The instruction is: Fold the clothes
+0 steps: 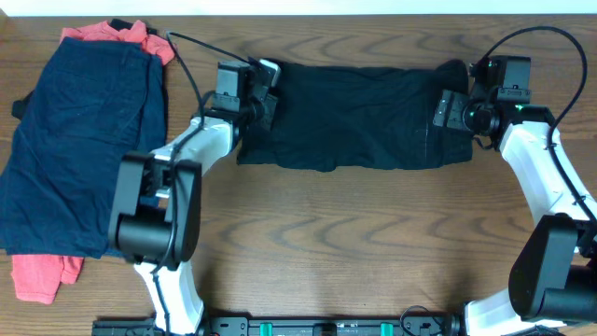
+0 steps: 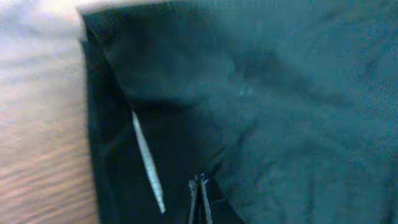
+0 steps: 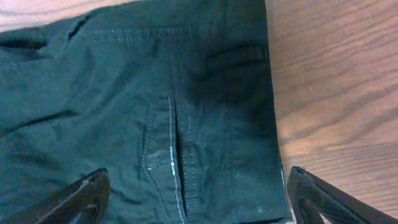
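Note:
Next, my right gripper grabs the black shorts [image 1: 354, 112] by the waistband end near the fly, to fold that end over their other end.
The black shorts [image 1: 354, 112] lie spread flat across the far middle of the table. My left gripper [image 1: 269, 96] is at their left end. In the left wrist view its fingertips [image 2: 199, 182] are pressed together on a fold of the black fabric [image 2: 298, 93], next to a pale grey strip of lining [image 2: 148, 162]. My right gripper [image 1: 450, 110] is at the right end. In the right wrist view it is wide open [image 3: 199, 199], straddling a seam and pocket [image 3: 177, 143] without holding them.
Navy shorts [image 1: 84, 140] lie at the left on top of a coral-red piece [image 1: 42, 275], which sticks out at the near and far ends. Bare wooden table [image 1: 354, 243] lies in front of the black shorts.

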Robot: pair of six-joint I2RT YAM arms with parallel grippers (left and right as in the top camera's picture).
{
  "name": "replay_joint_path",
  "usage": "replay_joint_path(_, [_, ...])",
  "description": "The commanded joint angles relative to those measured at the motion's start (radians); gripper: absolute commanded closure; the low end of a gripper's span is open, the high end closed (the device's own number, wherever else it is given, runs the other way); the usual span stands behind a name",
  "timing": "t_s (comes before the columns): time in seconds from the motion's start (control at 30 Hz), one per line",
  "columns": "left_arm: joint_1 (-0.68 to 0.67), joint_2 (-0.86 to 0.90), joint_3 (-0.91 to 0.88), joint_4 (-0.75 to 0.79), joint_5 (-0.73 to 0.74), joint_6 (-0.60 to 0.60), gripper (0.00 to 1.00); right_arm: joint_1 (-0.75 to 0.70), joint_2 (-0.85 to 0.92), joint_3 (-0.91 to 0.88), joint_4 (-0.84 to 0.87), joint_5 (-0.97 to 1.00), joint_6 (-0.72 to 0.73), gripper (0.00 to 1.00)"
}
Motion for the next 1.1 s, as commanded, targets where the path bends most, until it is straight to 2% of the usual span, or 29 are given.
replay_joint_path(0.0, [-0.007, 0.048, 0.014, 0.010, -0.005, -0.005, 0.94, -0.005, 0.007, -0.006, 0.000, 0.008, 0.006, 0.10])
replay_joint_path(0.4, [-0.008, 0.134, 0.014, -0.017, -0.006, -0.076, 0.94, -0.053, 0.048, -0.006, 0.105, -0.017, 0.006, 0.12])
replay_joint_path(0.73, [-0.008, 0.138, 0.014, -0.013, -0.029, -0.096, 0.94, -0.188, 0.208, -0.006, 0.223, -0.206, -0.005, 0.14])
replay_joint_path(1.07, [-0.008, 0.138, 0.014, -0.010, -0.033, -0.110, 0.94, -0.198, 0.348, -0.005, 0.291, -0.330, 0.011, 0.14])
